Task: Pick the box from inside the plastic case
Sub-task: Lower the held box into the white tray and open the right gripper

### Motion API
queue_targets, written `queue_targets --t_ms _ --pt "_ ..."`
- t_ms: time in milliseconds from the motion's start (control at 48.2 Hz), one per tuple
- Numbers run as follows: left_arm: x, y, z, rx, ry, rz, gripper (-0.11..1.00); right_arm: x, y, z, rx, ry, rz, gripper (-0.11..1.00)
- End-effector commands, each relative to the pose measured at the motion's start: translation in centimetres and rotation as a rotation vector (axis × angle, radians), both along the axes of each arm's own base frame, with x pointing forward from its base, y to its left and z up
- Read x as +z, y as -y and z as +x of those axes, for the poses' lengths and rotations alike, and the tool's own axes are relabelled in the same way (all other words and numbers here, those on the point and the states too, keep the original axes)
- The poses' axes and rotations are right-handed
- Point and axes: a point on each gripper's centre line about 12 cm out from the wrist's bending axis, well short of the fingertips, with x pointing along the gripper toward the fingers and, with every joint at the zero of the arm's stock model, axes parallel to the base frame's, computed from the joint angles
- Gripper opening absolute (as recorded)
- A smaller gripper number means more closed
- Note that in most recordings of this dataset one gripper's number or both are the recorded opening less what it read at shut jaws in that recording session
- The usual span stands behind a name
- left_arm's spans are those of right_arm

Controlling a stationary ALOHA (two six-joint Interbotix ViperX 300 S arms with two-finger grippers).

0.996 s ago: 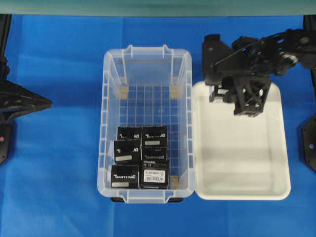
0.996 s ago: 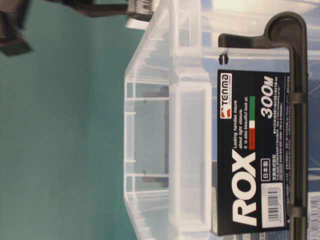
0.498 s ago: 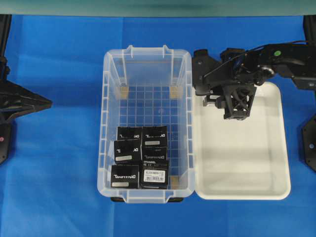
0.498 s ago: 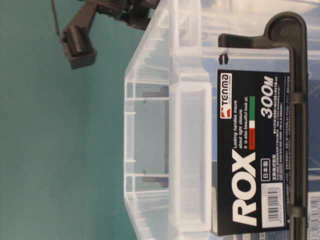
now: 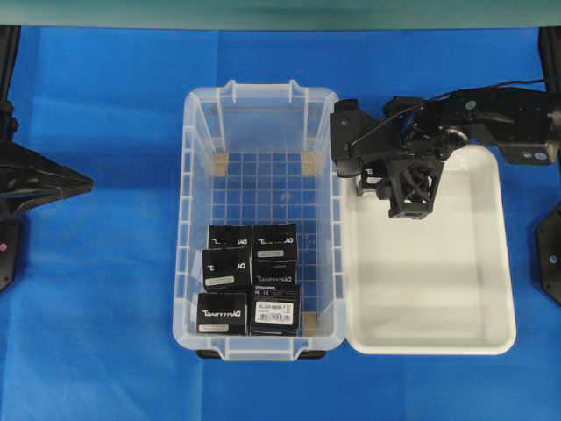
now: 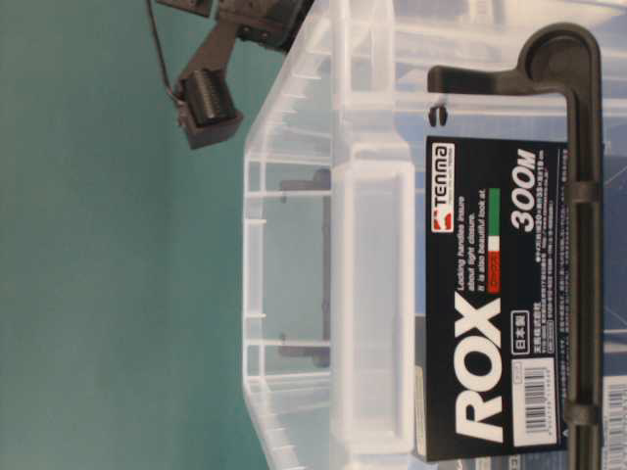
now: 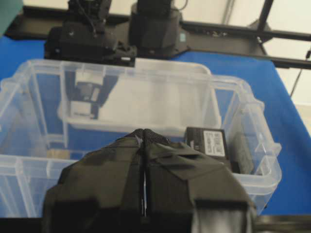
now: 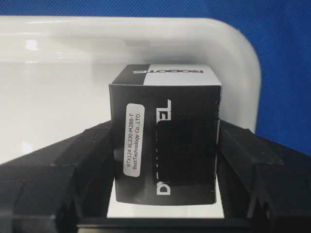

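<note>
I should open my right gripper: the black box (image 8: 165,141) sits low inside the white tray's corner (image 8: 228,53) in the right wrist view, so the box would stand.
My right gripper (image 8: 165,162) is shut on a black box (image 8: 165,141) with white lettering and a pale label strip, one finger (image 8: 85,155) pressing each side. In the overhead view this gripper (image 5: 379,180) hangs over the far left corner of the white tray (image 5: 438,289), just right of the plastic case (image 5: 188,219). Several identical boxes (image 5: 250,279) sit packed at the near end of the case's grid floor. My left gripper (image 5: 83,182) rests shut at the left edge, well away from the case, its tips (image 7: 144,133) pressed together with nothing between them.
The clear case wall (image 6: 372,313) with a black ROX label fills the table-level view, and part of the right arm (image 6: 208,98) shows above it. Blue cloth (image 5: 105,333) covers the table. The right arm base (image 7: 155,24) stands to the right, beyond the white tray.
The right arm has carried the box leftward over the tray, closer to the case wall. The left arm and the boxes in the case have stayed put.
</note>
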Motion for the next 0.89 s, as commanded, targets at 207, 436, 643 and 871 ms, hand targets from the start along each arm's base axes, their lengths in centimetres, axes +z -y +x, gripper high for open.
queue_targets --t_ms 207,436,643,871 --pt "0.73 -0.04 0.24 0.002 0.006 0.002 -0.05 -0.16 0.01 0.35 -0.007 0.021 -0.003 0.62" --pt "0.64 -0.04 0.24 0.002 -0.002 0.001 -0.05 -0.09 0.57 0.39 -0.108 0.044 0.013 0.62" --pt "0.62 -0.07 0.21 0.003 0.000 0.002 -0.05 -0.33 0.48 -0.01 -0.121 0.033 0.020 0.62" --pt "0.64 -0.04 0.24 0.002 -0.002 0.000 -0.05 -0.33 0.32 0.03 -0.112 0.030 0.016 0.66"
